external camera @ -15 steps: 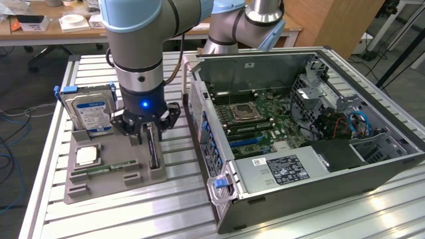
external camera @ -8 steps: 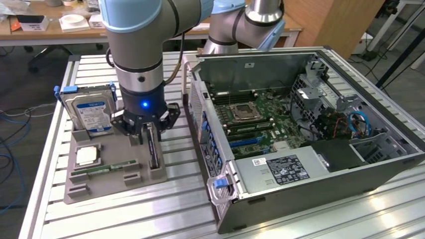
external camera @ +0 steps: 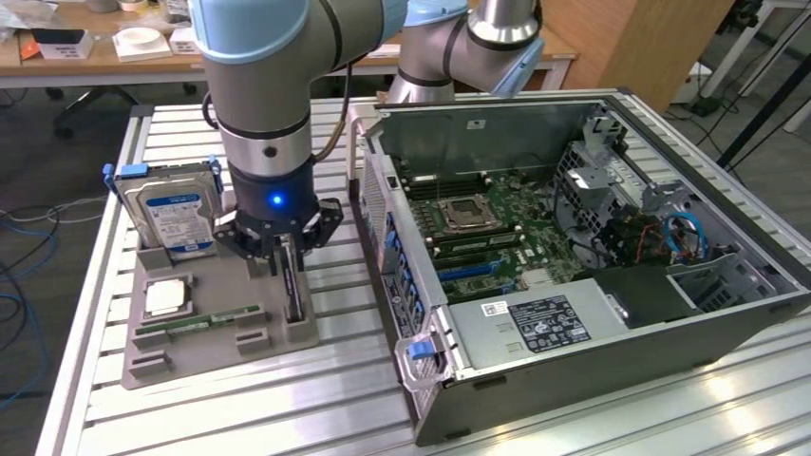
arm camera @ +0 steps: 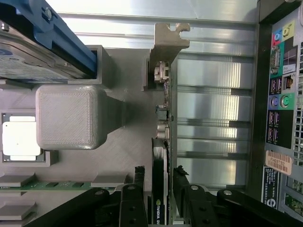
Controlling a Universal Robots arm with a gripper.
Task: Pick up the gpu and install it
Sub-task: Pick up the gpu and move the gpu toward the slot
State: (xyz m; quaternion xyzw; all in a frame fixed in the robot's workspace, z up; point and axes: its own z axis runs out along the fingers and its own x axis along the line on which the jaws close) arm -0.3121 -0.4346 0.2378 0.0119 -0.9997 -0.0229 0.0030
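I need to grab the GPU by its middle part next, across both flat sides, since the tray's slotted posts hug the ends of the GPU.
The gpu (external camera: 295, 290) is a thin dark card standing on edge in a slot of the grey holder tray (external camera: 209, 285), with its silvery end bracket (arm camera: 166, 45) at the far end. My gripper (external camera: 281, 255) is lowered right over it. In the wrist view the gpu (arm camera: 161, 189) runs between my two black fingers (arm camera: 138, 177), one on each side with a narrow gap showing. My gripper (arm camera: 159, 174) is closing around the card, which still sits in the holder.
The open computer case (external camera: 709, 313) lies at the exterior view's right, with its motherboard (external camera: 500, 237) exposed. The tray also holds a blue-labelled hard drive (external camera: 178, 209), a processor chip (external camera: 165, 297) and a green memory stick (external camera: 203, 323). The case's rear ports (arm camera: 279, 104) are close by.
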